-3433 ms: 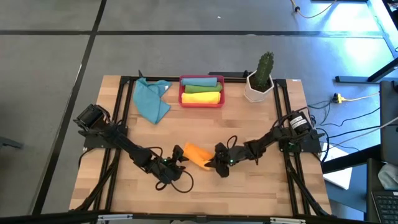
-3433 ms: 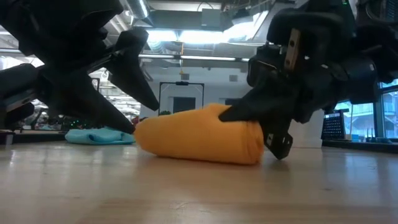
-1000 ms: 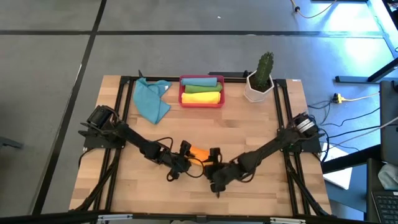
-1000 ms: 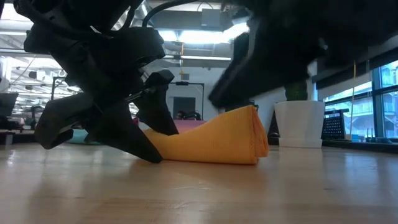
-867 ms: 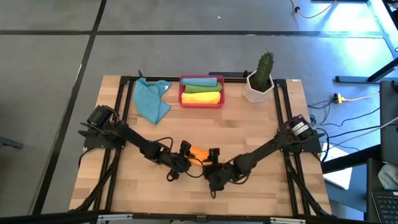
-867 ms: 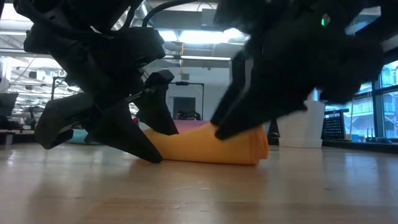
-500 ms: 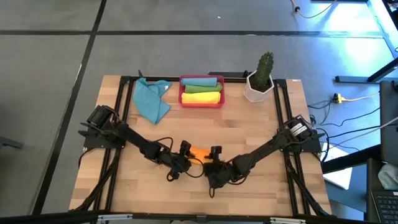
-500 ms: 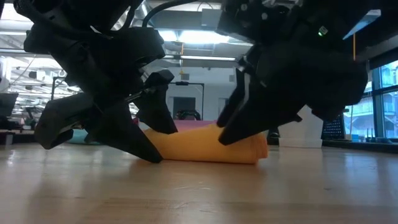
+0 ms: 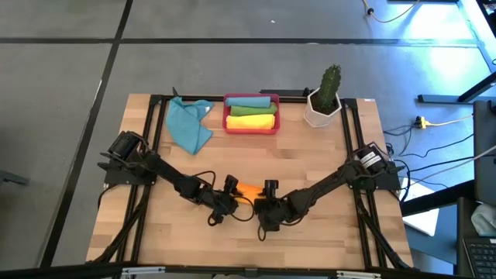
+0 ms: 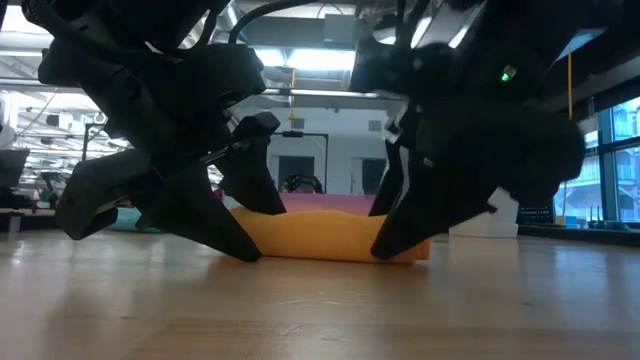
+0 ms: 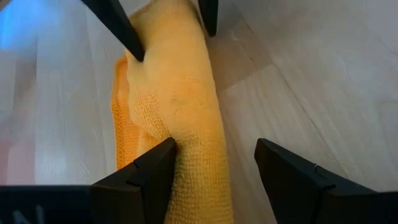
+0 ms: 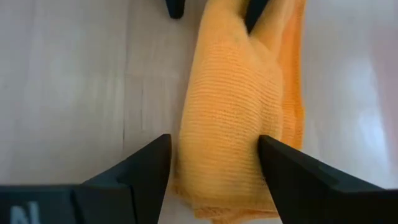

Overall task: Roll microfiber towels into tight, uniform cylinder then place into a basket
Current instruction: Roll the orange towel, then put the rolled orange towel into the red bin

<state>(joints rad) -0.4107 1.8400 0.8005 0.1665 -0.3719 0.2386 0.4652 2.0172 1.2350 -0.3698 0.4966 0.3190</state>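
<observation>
I should next use my right gripper to take hold of the towel by one rolled end. Then it can carry the orange towel (image 9: 248, 188) into the red basket.
An orange microfiber towel (image 9: 248, 188), loosely rolled, lies lengthwise on the wooden table near its middle. My left gripper (image 9: 232, 191) stands open astride the towel's left end (image 11: 186, 124). My right gripper (image 9: 266, 195) stands open astride its right end (image 12: 230, 106). Both slant down at it from opposite sides. In the low view the roll (image 10: 320, 238) lies flat between the two dark hands. The red basket (image 9: 252, 131) at the far edge holds rolled green and yellow towels. A teal towel (image 9: 188, 124) lies crumpled to its left. My left gripper has one finger (image 11: 149, 174) against the long side of the roll (image 11: 180, 146), near its left end; the other finger (image 11: 286, 174) stands clear of the cloth. The fingers slant down along the roll, which lies on the table. My right gripper straddles the roll's right end, slanting down from the right. One finger (image 12: 280, 168) lies against the cloth's side (image 12: 252, 143). Whether the other finger (image 12: 146, 171) touches, I cannot tell. The towel rests on the table.
A white pot with a cactus (image 9: 322, 107) stands at the far right, beside the basket. Black cables (image 9: 217, 221) loop from the left arm, above the table. Bare wood (image 9: 310, 248) stretches toward the near edge.
My right gripper has come down onto the towel's right end, tipping more steeply downward. That end, which stood taller on the table, now lies low and flat. The left end has stayed where it was.
</observation>
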